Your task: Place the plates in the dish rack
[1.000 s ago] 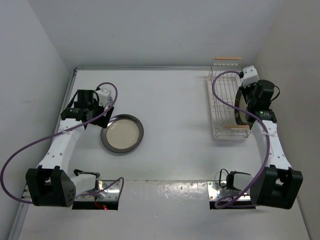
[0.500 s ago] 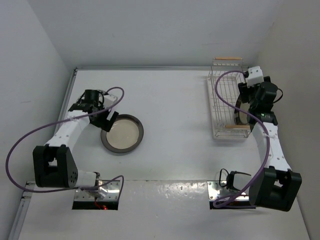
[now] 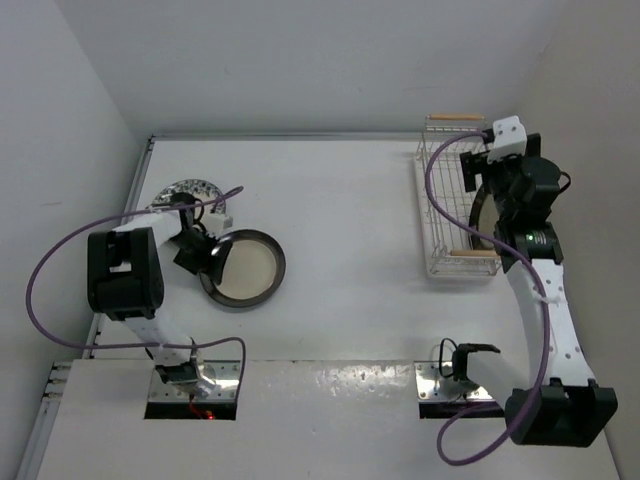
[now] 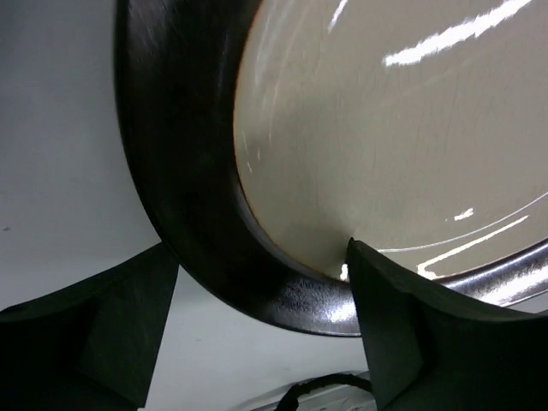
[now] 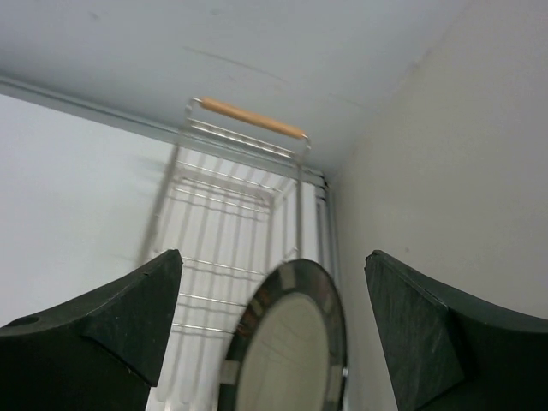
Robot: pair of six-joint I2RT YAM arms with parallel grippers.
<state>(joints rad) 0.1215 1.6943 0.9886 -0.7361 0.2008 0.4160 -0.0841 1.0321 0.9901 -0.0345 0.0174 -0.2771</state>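
My right gripper should grab the cream plate with the plain rim next, by the plate's rim opposite my left gripper. The rest of the plate's rim then stays free to go into the rack (image 3: pixel 447 262).
A cream plate with a plain dark rim (image 3: pixel 243 268) lies flat on the table. My left gripper (image 3: pixel 199 256) is open at its left edge, and the left wrist view shows the jaws straddling the rim (image 4: pixel 257 265), the right finger (image 4: pixel 402 334) touching the cream inside. A white plate with a blue floral pattern (image 3: pixel 188 190) lies behind that arm. The dish rack (image 3: pixel 447 262) stands at the right, and a cream plate with a patched dark rim (image 3: pixel 479 222) stands on edge in it (image 5: pixel 287 351). My right gripper (image 3: pixel 492 198) hangs open above that plate (image 5: pixel 272 254), touching nothing.
The right wall runs close beside the rack (image 5: pixel 248 197), whose far wooden handle (image 5: pixel 250 119) sits near the back corner. The left wall is near the floral plate. Purple cables loop off both arms.
My right gripper opened, let go of the patched plate in the rack and drew up. My left arm swung in and lowered onto the plain plate's left rim, uncovering the floral plate.
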